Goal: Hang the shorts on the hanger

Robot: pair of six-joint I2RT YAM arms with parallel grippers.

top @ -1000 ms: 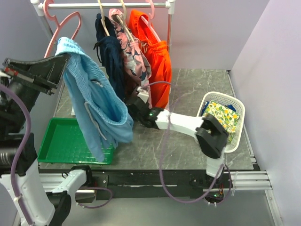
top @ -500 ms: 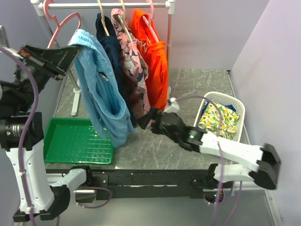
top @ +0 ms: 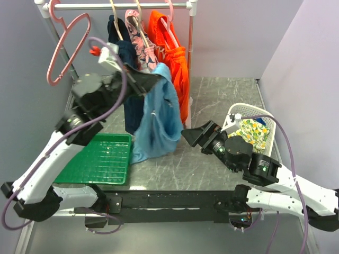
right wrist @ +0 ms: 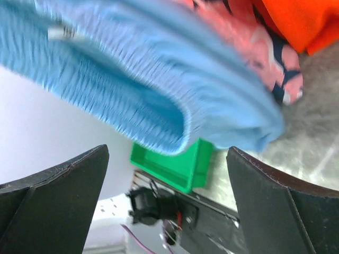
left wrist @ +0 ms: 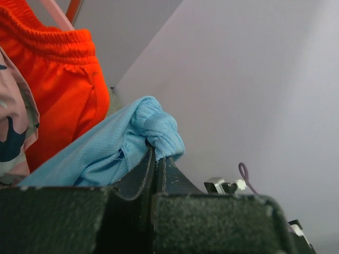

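Note:
The right gripper grabs the light blue shorts (top: 157, 119) next by the waistband edge opposite the left gripper. This keeps the waist opening accessible for the hanger to go in.
The light blue shorts (top: 157, 119) hang from my left gripper (top: 154, 79), which is shut on their waistband in front of the clothes on the rail. In the left wrist view the jaws pinch a fold of the blue shorts (left wrist: 153, 124). The bare pink hanger (top: 57, 50) hangs at the left end of the rail, well left of the shorts. My right gripper (top: 192, 136) is open and empty, just right of the shorts' lower edge. In the right wrist view its fingers (right wrist: 58, 185) stand wide apart below the blurred blue shorts (right wrist: 159, 90).
Navy shorts (top: 121, 50), pink patterned shorts (top: 142, 47) and orange shorts (top: 177, 58) hang on the rail (top: 122, 6). A green tray (top: 100, 159) lies at the front left. A white basket (top: 265, 132) with yellow floral cloth stands at the right.
My left arm has swung from the far left to the middle, carrying the blue shorts in front of the hanging clothes. My right arm has drawn back to the right of the shorts.

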